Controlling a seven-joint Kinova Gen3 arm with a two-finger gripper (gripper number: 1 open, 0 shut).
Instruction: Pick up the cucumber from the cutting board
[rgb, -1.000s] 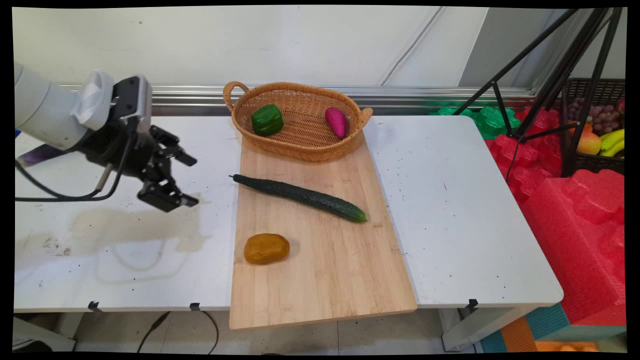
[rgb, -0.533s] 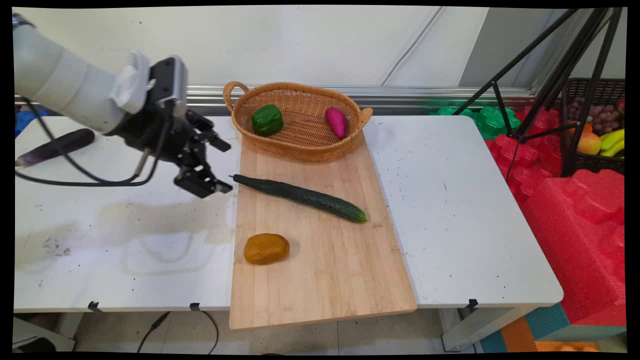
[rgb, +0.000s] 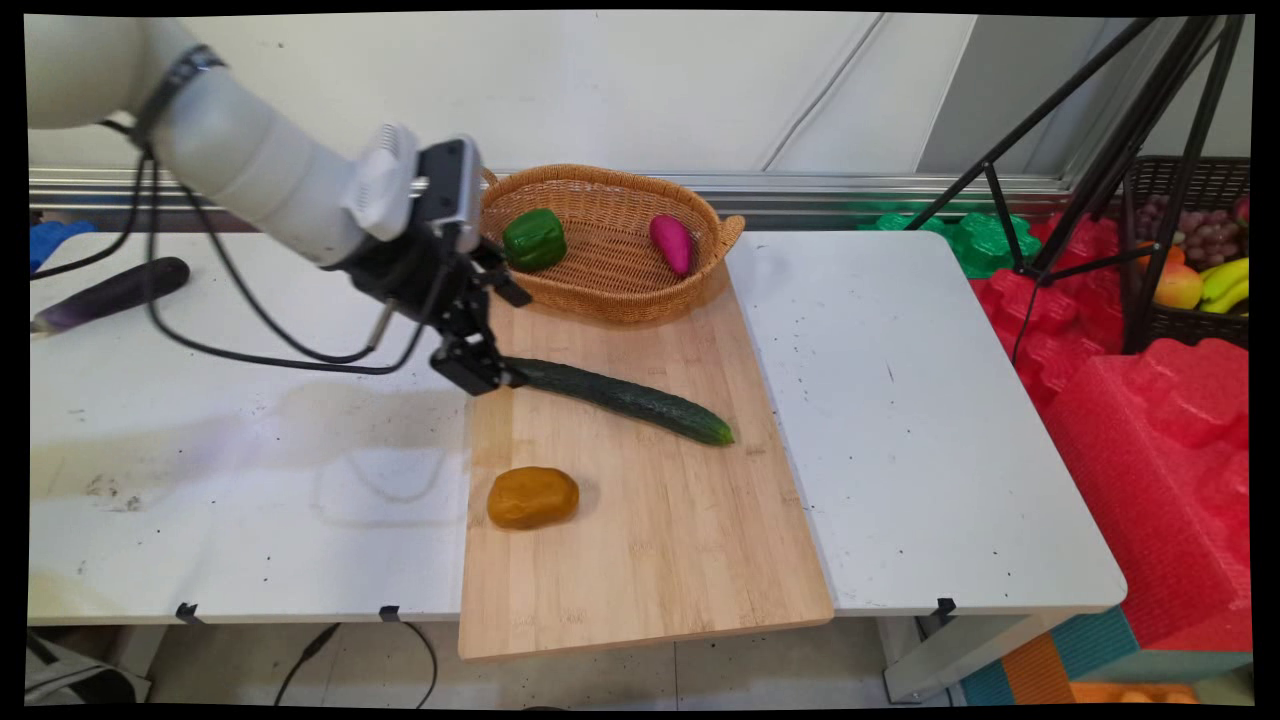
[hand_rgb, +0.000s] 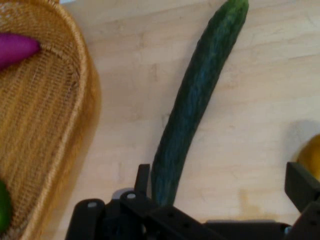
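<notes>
Next, my gripper grabs the long dark green cucumber by its middle. The cucumber goes into the wicker basket after that.
A long dark green cucumber lies slanted across a wooden cutting board. My gripper hovers open over the cucumber's left end, which its lower finger hides in the main view. In the hand view the cucumber runs from the top down between the fingers, closer to the left finger. A wicker basket at the board's far end holds a green pepper and a purple sweet potato. A brown potato rests on the board's near left part.
A dark eggplant lies on the white table at the far left. Off the table's right side are red foam blocks, a black tripod and a dark crate of fruit.
The arm has swung right and slightly farther across the table, from over the bare table to the cucumber's left end. The gripper stayed open. Nothing on the board moved.
</notes>
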